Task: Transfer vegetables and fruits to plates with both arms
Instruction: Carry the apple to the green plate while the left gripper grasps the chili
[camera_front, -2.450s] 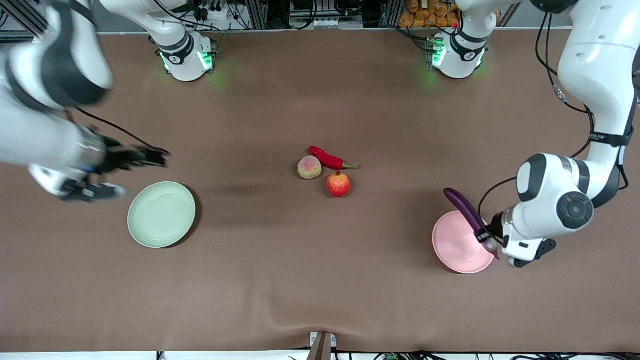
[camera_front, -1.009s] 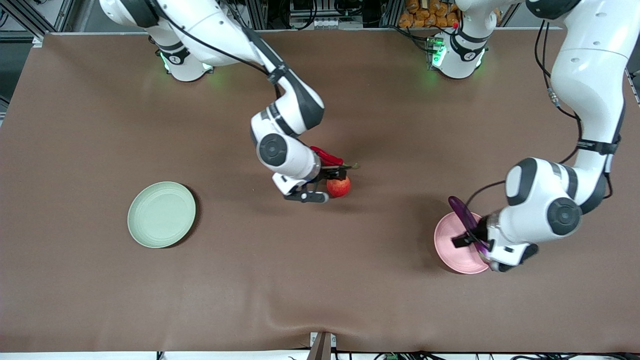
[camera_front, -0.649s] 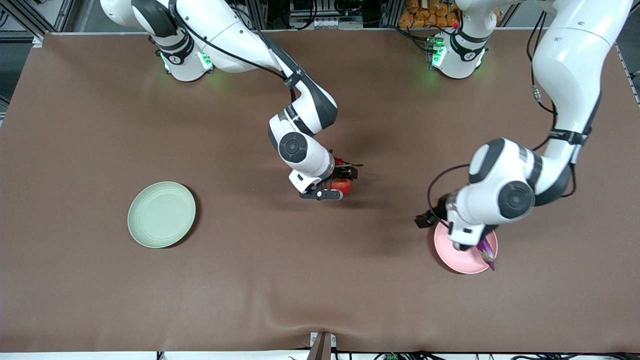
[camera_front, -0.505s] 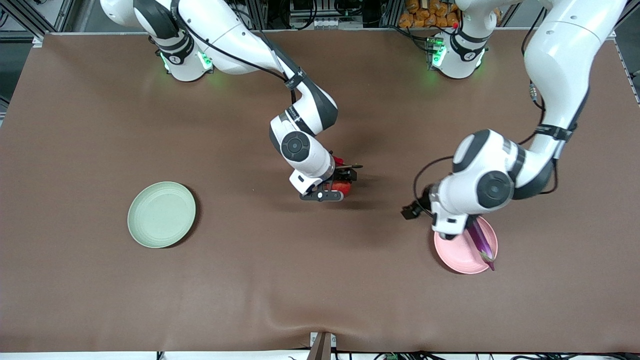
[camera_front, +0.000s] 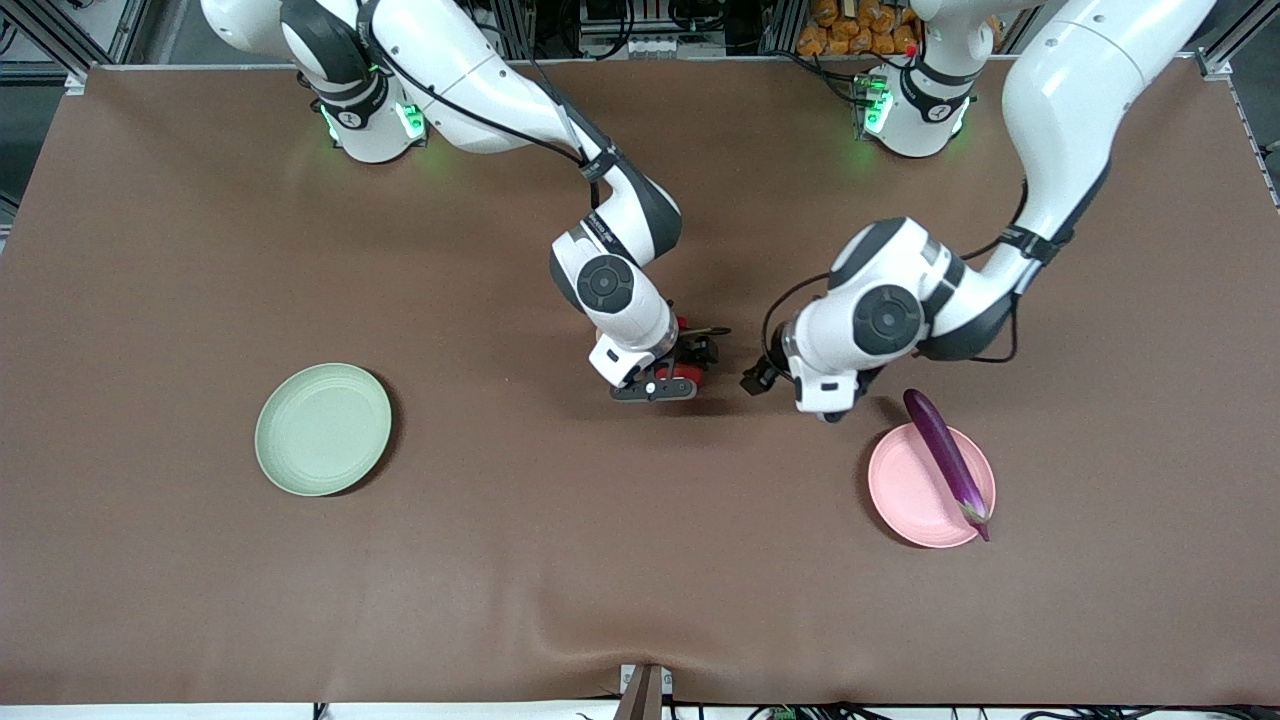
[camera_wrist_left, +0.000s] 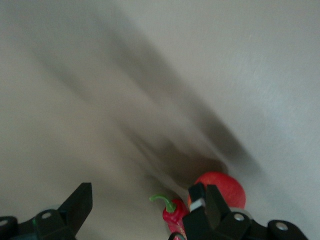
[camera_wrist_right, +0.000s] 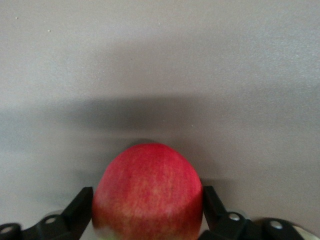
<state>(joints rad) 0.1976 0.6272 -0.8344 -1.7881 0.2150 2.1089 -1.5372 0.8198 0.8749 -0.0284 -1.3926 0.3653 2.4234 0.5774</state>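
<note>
The red pepper should go onto the pink plate, so my left gripper needs to pick the pepper up next by its green stem (camera_wrist_left: 167, 200).
The red apple (camera_wrist_right: 147, 192) sits between the fingers of my right gripper (camera_front: 690, 367), which is still open around it at the middle of the table; it also shows in the front view (camera_front: 686, 374). The red pepper (camera_front: 681, 323) lies just beside it, mostly under the right wrist, and its green stem shows in the left wrist view (camera_wrist_left: 171, 214). The peach is hidden under the right arm. My left gripper (camera_front: 757, 380) is open and empty, over the table between the apple and the pink plate (camera_front: 905, 485). The purple eggplant (camera_front: 945, 458) lies across the pink plate. The green plate (camera_front: 323, 428) is empty.
A small metal bracket stands at the table edge nearest the front camera. The two arm bases (camera_front: 370, 115) stand along the farthest edge with cables and racks past them.
My left gripper let go of the eggplant on the pink plate and swung toward the middle. My right arm came in from the green plate's end and brought its open fingers round the apple.
</note>
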